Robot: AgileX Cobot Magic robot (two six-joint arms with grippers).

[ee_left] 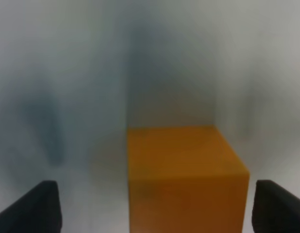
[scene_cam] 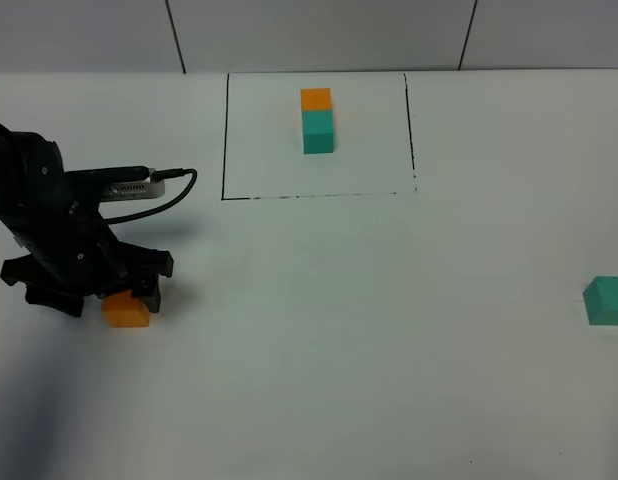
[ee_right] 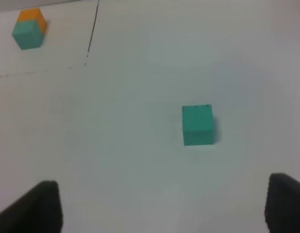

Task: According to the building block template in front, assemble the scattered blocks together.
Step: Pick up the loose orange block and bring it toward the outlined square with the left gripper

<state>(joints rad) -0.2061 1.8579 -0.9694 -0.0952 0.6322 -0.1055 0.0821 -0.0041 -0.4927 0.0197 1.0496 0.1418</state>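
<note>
The left gripper's two fingers reach down on either side of the orange cube, near the tabletop. They would hold the cube if they closed now, so the left gripper needs to close.
The template is a black-lined rectangle (scene_cam: pixel 225 140) at the table's back middle. It frames a joined orange-and-teal pair (scene_cam: pixel 316 120), which also shows in the right wrist view (ee_right: pixel 28 29). The loose orange cube (scene_cam: pixel 126 311) lies at the left. My left gripper (scene_cam: pixel 116 293) is low over it and open. In the left wrist view the orange cube (ee_left: pixel 186 174) sits between the fingers (ee_left: pixel 33 208), with gaps on both sides. The loose teal cube (scene_cam: pixel 607 301) lies at the far right edge. My right gripper (ee_right: pixel 159 208) is open and empty, short of the teal cube (ee_right: pixel 197 125).
The white table (scene_cam: pixel 339 350) ends at a grey tiled wall (scene_cam: pixel 319 30) behind the template. The left arm's body and cable (scene_cam: pixel 169 190) stand over the left side. The right arm is out of the exterior view.
</note>
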